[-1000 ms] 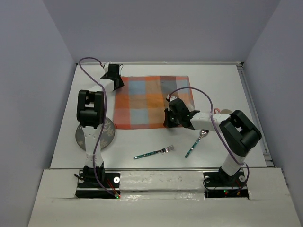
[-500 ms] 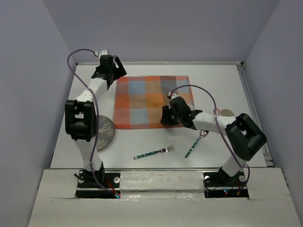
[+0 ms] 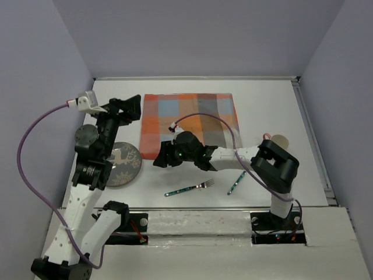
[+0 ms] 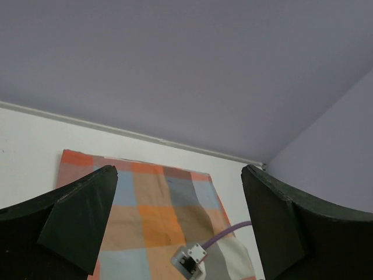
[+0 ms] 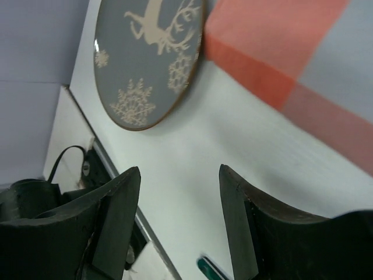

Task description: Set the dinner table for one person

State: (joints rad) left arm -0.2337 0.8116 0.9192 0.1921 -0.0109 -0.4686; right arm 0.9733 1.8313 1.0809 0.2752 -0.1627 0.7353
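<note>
Next, my right gripper grabs the plate by its rim beside the placemat, which leaves the plate's bottom free to rest flat on the placemat.
The dinner table [image 3: 274, 111] is a white top with an orange-and-grey plaid placemat [image 3: 192, 119] lying flat at its far middle. A grey reindeer plate [image 3: 119, 164] rests left of the mat. A green-handled fork [image 3: 189, 188] and spoon [image 3: 236, 182] lie near the front edge. My left gripper [image 3: 135, 109] hangs raised over the mat's left edge, open and empty; its wrist view looks across the placemat [image 4: 145, 216]. My right gripper [image 3: 156, 162] is low at the mat's near left corner, open and empty, with the plate [image 5: 148, 58] just ahead of it.
A beige cup [image 3: 281, 139] shows partly behind my right arm at the table's right. The right arm's purple cable [image 3: 204, 116] arcs over the mat. Grey walls close in the table on three sides. The fork's handle tip [image 5: 210, 269] lies below my right fingers.
Both grippers have opened. My left arm has swung back from the mat's far left corner and risen. My right gripper has slid left along the mat's near edge toward the plate.
</note>
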